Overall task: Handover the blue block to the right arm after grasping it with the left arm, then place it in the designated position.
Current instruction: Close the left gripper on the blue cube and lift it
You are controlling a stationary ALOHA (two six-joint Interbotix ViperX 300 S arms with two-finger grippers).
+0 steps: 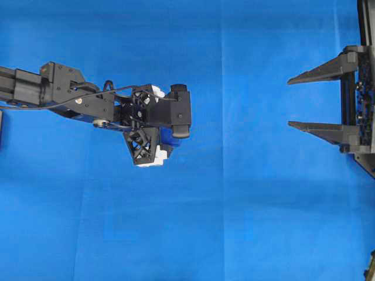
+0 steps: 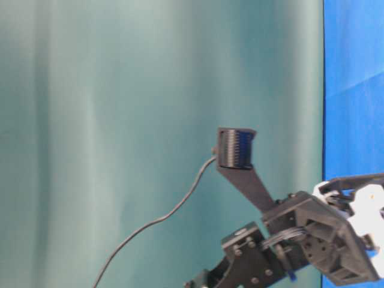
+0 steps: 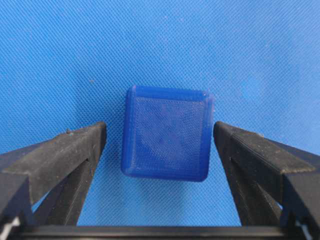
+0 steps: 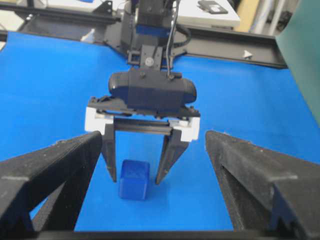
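Observation:
The fingers of my left gripper reach down beside the sides of the blue block, so it should close on the block now.
The blue block (image 3: 167, 132) rests on the blue cloth, a small dark-blue cube. My left gripper (image 3: 159, 131) points straight down over it, open, a black finger on each side and a gap of cloth showing at both. Overhead, the left gripper (image 1: 162, 126) covers most of the blue block (image 1: 170, 138). In the right wrist view the blue block (image 4: 134, 179) stands between the left gripper's fingers (image 4: 111, 160) below their white brackets. My right gripper (image 1: 290, 100) hangs far right, open and empty, facing the left arm. In its own view the right gripper (image 4: 152, 137) frames that scene.
The blue cloth (image 1: 246, 205) covers the whole table. A teal backdrop (image 2: 120, 120) fills the table-level view, with the left arm (image 2: 312, 240) and its camera (image 2: 235, 149) low at the right. Black frame rails (image 4: 235, 42) run along the far table edge.

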